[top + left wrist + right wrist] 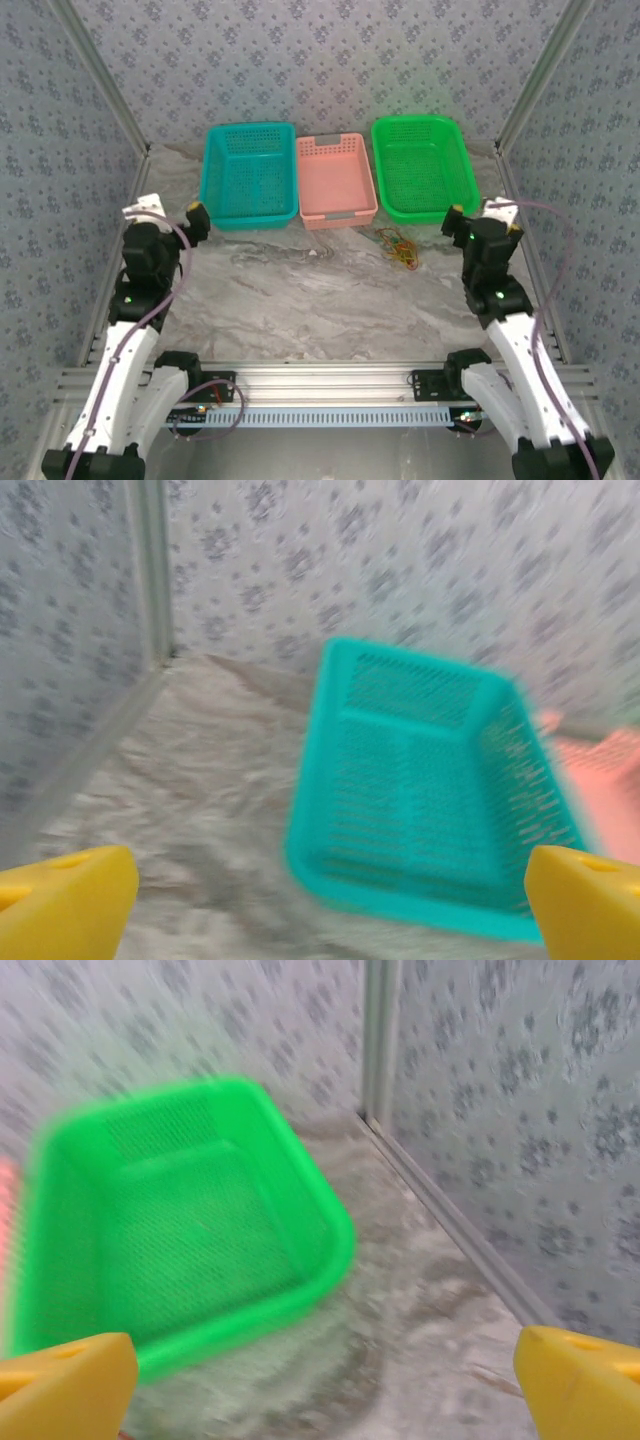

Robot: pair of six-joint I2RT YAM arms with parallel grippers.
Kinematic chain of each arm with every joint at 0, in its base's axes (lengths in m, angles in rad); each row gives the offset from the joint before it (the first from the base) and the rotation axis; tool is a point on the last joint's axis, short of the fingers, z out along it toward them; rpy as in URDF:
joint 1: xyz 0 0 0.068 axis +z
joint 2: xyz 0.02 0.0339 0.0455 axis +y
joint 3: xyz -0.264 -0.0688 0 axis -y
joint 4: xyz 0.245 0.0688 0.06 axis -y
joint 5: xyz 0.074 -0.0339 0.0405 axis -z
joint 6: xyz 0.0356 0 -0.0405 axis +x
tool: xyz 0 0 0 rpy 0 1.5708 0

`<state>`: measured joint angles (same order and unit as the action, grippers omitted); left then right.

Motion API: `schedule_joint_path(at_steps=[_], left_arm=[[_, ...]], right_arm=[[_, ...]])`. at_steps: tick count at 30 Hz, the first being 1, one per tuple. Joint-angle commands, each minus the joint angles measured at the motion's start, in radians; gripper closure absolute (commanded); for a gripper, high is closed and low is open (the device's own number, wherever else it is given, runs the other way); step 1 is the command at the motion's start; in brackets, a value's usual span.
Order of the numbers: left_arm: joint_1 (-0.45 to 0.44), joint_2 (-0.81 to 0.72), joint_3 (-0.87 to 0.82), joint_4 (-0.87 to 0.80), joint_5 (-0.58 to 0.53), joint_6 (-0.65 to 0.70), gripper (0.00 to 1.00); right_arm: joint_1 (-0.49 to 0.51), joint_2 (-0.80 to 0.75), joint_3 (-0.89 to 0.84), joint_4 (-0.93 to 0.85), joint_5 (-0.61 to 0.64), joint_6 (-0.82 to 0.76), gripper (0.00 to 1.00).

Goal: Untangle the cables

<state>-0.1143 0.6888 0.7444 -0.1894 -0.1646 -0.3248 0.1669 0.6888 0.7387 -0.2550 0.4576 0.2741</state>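
Observation:
My right gripper grabs the cables as a bunch at the tangle's side nearest that gripper next, leaving the other side of the tangle free for untangling.
The cables [398, 247] lie as one small tangle of yellow-orange, red and dark wires on the marble table, just in front of the gap between the pink and green baskets. My left gripper [172, 212] hovers at the left beside the teal basket's near corner, far from the tangle. It is open, its yellow fingertips [65, 900] wide apart with nothing between them. My right gripper [480, 216] hangs at the right, a little right of the tangle and above it. It is also open and empty, its fingertips [580, 1385] spread wide.
Three empty baskets stand in a row at the back: teal [250, 217], pink [340, 214] and green [425, 212]. The teal basket [430, 780] and green basket [180, 1230] face the wrist cameras. Patterned walls with metal rails [525, 90] close in the sides and back.

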Motion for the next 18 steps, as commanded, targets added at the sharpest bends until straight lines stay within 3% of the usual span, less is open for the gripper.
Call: schedule_joint_path(at_steps=[1,3,4,6,9,12,18], left_arm=[[-0.002,-0.003,0.046,-0.133,0.193,-0.329,0.01],[0.0,0.06,0.071,-0.119,0.355,-0.356,0.01],[-0.014,0.101,0.101,-0.15,0.397,-0.365,0.03],[-0.107,0.183,0.163,-0.243,0.399,-0.358,0.15],[-0.35,0.241,0.196,-0.309,0.216,-0.337,0.22],[-0.541,0.289,0.172,-0.271,0.122,-0.373,0.27],[-0.755,0.397,0.145,-0.194,0.009,-0.438,0.35]], right_arm=[[-0.022,-0.095,0.011,-0.123,-0.324,0.272,0.01],[-0.041,-0.073,0.021,-0.118,-0.492,0.254,0.01],[-0.025,-0.034,0.053,-0.19,-0.478,0.276,0.02],[0.062,0.085,0.111,-0.336,-0.43,0.318,0.14],[0.198,0.21,0.113,-0.377,-0.403,0.367,0.2],[0.251,0.306,0.087,-0.305,-0.397,0.442,0.12],[0.229,0.48,0.082,-0.249,-0.33,0.51,0.15]])
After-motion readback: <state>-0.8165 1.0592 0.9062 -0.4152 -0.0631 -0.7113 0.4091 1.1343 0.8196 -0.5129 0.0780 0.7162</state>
